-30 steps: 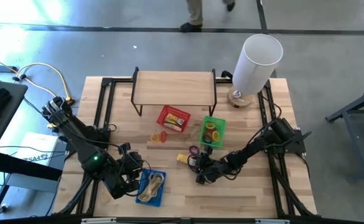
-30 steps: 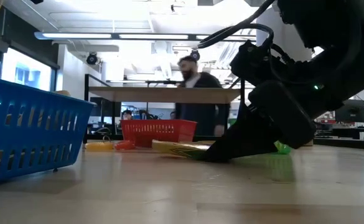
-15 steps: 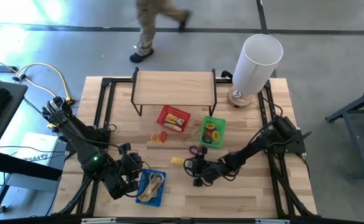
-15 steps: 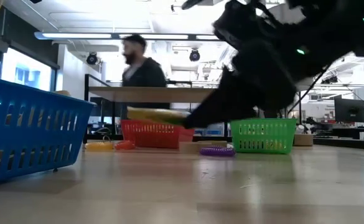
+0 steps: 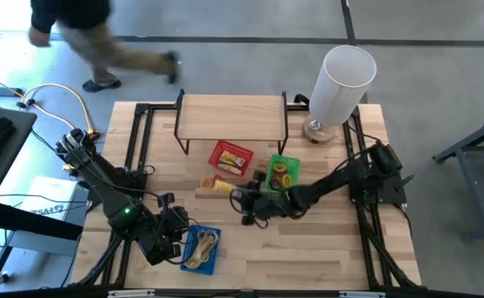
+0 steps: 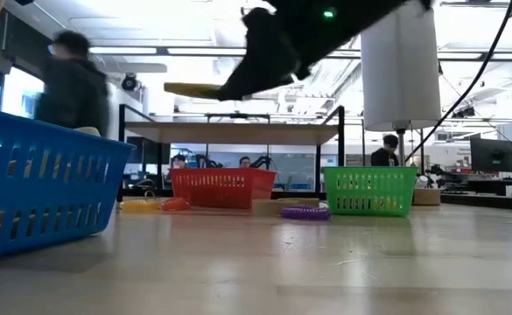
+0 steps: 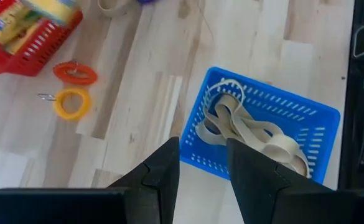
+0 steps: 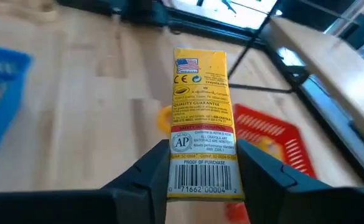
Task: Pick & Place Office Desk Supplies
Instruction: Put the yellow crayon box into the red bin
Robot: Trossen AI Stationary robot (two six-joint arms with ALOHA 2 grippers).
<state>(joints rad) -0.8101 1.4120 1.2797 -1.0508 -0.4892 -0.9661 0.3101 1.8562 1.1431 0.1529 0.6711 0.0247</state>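
The yellow box is hanging above the table, short of the red basket. I should move it toward the red basket before my right gripper lets go of it.
A yellow box with printed labels hangs high above the table, and my right gripper is shut on it. From above, the box is near the table's middle, just in front of the red basket. The green basket stands to its right. An orange loop and a yellow loop lie flat on the table, and so does a purple coil. My left gripper stands open above the blue basket, which holds pale tan bands. My right gripper pinches the yellow box between its two fingers by its two long sides, near the barcode end. The fingers come nearly level from the table's right and lie along the box. The box sticks out ahead of them about level, lifted clear.
A low wooden shelf stands at the far side. A tall white cylinder is at the far right corner. A person walks past beyond the table's far edge. Bare wood lies along the near edge, right of the blue basket.
My right gripper has risen with the yellow box and carried it toward the far left, toward the red basket, rolling as it went. The box lay on the table a second ago and now hangs well clear of it. The purple coil has stayed where it was.
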